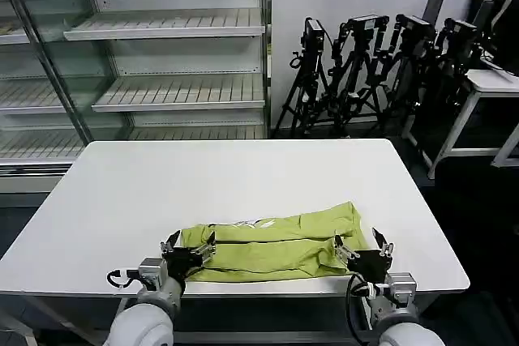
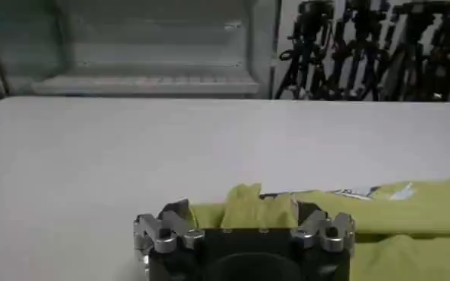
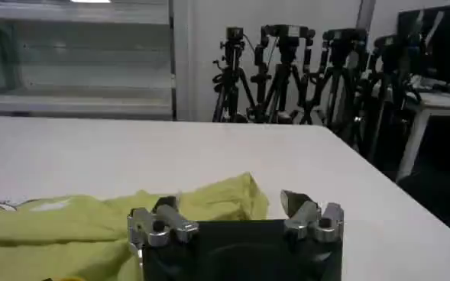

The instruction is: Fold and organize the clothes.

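Observation:
I will grab the shirt's bunched end [image 1: 193, 237] [image 2: 244, 206] with my left gripper next. The bunched end stands up between its fingers, and the rest of the shirt lies flat.
The clothes are one lime yellow-green T-shirt [image 1: 276, 242] folded into a long band across the white table [image 1: 243, 176], close to its front edge. A bit of white print [image 1: 251, 224] shows along its far fold. My left gripper [image 1: 190, 247] hangs at the band's left end, open, and in the left wrist view the left gripper [image 2: 244, 218] is empty, but the T-shirt's [image 2: 408, 206] bunched end stands up between its spread fingers. My right gripper [image 1: 362, 249] is at the right end, open. In the right wrist view the right gripper [image 3: 228, 210] hovers well above the table, with a corner of the T-shirt [image 3: 72, 221] beyond it.
Behind the table stands a glass-fronted shelf unit [image 1: 178, 54] with bare shelves. Several black camera tripods [image 1: 365, 62] line the back wall at the right. A second white table [image 1: 495, 83] is at the far right. The table's front edge runs just below the shirt.

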Motion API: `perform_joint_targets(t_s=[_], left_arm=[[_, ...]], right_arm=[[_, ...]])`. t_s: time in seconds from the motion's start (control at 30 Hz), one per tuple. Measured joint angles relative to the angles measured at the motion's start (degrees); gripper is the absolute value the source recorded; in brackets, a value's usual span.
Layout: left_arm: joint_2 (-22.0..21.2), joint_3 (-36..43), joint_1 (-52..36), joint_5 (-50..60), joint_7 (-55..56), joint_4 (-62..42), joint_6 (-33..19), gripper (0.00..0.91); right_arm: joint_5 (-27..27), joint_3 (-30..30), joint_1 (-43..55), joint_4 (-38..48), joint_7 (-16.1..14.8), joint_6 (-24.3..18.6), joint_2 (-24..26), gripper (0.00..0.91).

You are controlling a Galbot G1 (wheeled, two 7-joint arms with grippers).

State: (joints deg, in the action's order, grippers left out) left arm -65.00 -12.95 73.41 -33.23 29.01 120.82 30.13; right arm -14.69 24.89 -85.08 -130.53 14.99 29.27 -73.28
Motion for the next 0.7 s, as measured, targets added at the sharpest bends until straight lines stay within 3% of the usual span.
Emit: perform_joint_targets(t_s=[0.03,0.07,0.1,0.17,0.33,0.7], left_arm=[[-0.48,0.13,0.02,0.06,0.27,-0.35,-0.07,0.836],[-0.96,0.22,0.03,0.15,0.61,-0.71,-0.15,0.705],[-1.36,0.27,0.03,0.28,0.91,-1.03,-0.29,0.322],[-2.07,0.29,0.03,0.48,1.51,-1.66,-0.5,0.151],[-3.45,0.16,0.19,0.91,2.6,-2.82,-1.49,0.04],[-6.17,-0.05,1.05,-0.23,2.96,-3.3,-3.29,0.04]], right_arm=[[0.21,0.11,-0.26,-0.18,-0.16,-0.11,-0.12,0.907],[0.41,0.18,-0.49,-0.41,-0.37,-0.27,-0.28,0.907],[0.56,0.23,-0.66,-0.58,-0.49,-0.37,-0.39,0.907],[0.91,0.23,-0.94,-0.85,-0.77,-0.54,-0.65,0.907],[1.47,0.11,-1.46,-1.39,-1.17,-0.79,-1.14,0.907],[1.82,0.21,-1.56,-1.62,-1.17,-1.37,-2.03,0.907]])
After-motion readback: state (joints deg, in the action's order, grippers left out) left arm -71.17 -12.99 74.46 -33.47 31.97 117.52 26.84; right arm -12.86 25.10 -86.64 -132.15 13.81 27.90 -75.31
